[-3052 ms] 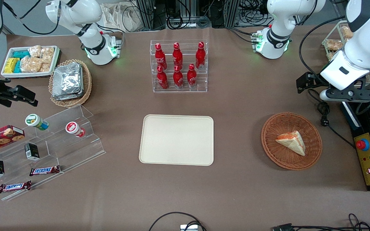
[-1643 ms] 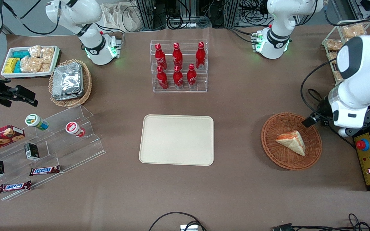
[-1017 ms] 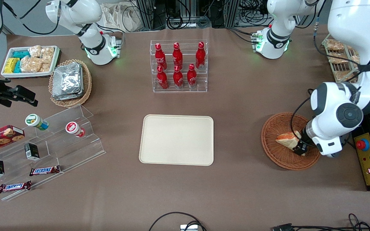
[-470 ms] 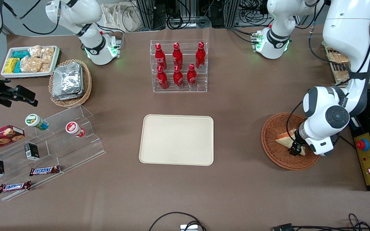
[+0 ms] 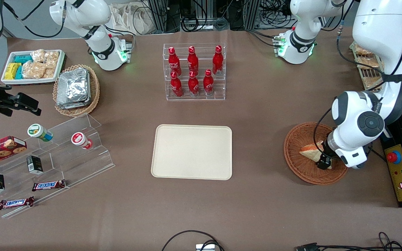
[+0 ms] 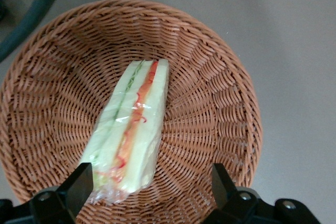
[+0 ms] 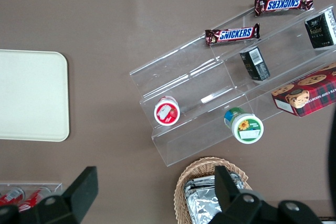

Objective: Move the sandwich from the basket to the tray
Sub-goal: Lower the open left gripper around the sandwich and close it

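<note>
Next, my left gripper should grab the sandwich across the outer bread slices near one end [image 6: 122, 170], since its long filled side [image 6: 132, 119] stretches wider than my open fingers.
The sandwich [image 5: 308, 152], a clear-wrapped white wedge with orange-red and green filling, lies in the round reddish-brown wicker basket [image 5: 302, 174] toward the working arm's end of the table. In the left wrist view the sandwich [image 6: 134, 129] lies flat in the basket [image 6: 210, 103]. My left gripper [image 5: 324, 162] is down in the basket, open, its fingers [image 6: 80, 186] astride the sandwich's near end, with one finger beside the wrap and the other well apart from it. The gripper [image 6: 152, 187] holds nothing. The cream-beige tray [image 5: 191, 152] lies bare at the table's middle.
A clear rack of red bottles [image 5: 194, 71] stands farther from the camera than the tray. A control box with a red button [image 5: 394, 157] lies beside the basket. A tan basket of foil packets [image 5: 76, 90], a white snack tray [image 5: 33, 66] and an acrylic stand [image 5: 58, 157] lie toward the parked arm's end.
The left arm swung in from the table's edge and came down over the basket. In the last half second it shifted only slightly. The sandwich has not moved.
</note>
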Motion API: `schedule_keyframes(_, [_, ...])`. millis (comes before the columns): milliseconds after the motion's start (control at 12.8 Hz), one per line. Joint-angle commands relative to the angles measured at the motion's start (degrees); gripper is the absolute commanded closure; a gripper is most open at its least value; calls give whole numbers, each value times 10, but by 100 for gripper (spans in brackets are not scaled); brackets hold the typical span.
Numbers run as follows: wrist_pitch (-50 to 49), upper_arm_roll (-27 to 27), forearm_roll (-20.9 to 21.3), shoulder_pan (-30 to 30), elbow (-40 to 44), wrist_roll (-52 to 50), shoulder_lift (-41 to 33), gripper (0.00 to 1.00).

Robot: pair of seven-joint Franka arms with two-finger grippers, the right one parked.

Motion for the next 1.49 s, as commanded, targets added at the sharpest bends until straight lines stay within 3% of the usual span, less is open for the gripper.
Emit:
schedule_keyframes(0, [-40, 5, 12, -9, -4, -16, -31, 0])
schedule_keyframes(313, [-34, 5, 12, -9, -26, -22, -27, 0])
schedule_keyframes(626, [63, 5, 19, -8, -84, -22, -18, 0])
schedule_keyframes(1017, [102, 7, 19, -7, -81, -22, 14, 3])
schedule_keyframes(1096, [101, 10, 18, -7, -78, -25, 15, 29])
schedule_keyframes(1174, [101, 13, 19, -7, -75, -33, 14, 99])
schedule_keyframes(1409, [101, 13, 20, -9, -74, -29, 11, 100])
